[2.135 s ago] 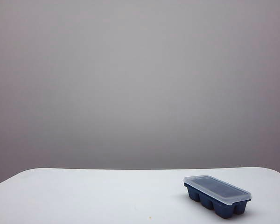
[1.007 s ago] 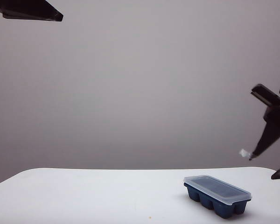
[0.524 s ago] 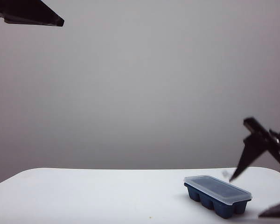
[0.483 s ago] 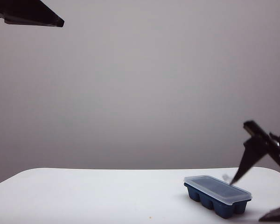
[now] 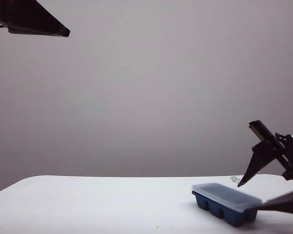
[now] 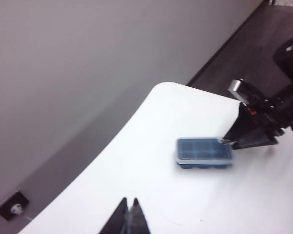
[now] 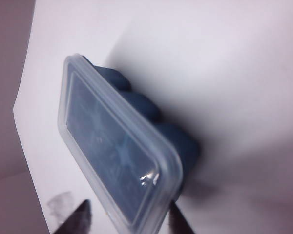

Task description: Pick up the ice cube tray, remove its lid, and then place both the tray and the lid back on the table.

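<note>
The robot's right gripper will next grab the ice cube tray by its short end [image 5: 250,208] to lift the tray so that the tray's lid can be removed.
The navy ice cube tray [image 5: 217,208] stands on the white table [image 5: 88,204] at the front right, with the translucent lid [image 5: 224,194] seated on it. My right gripper [image 5: 251,194] is open at the tray's right end, one finger above the lid and one low beside it. In the right wrist view the lid [image 7: 107,141] covers the tray [image 7: 151,117], and my right gripper [image 7: 128,209] straddles their near end with dark fingertips [image 7: 83,208] either side. My left gripper [image 5: 63,33] hangs shut, high at the upper left, empty. The left wrist view shows it [image 6: 129,201] far from the tray [image 6: 204,152].
The table's rounded far edge [image 5: 146,176] meets a plain grey wall. A wall socket [image 6: 13,209] and dark floor [image 6: 263,48] lie beyond the table. A tiny speck [image 5: 156,227] sits near the front edge.
My right gripper came down from the upper right to the tray's right end and now straddles it. The left gripper appeared at the upper left and sank slightly. Tray and lid have just been nudged slightly.
</note>
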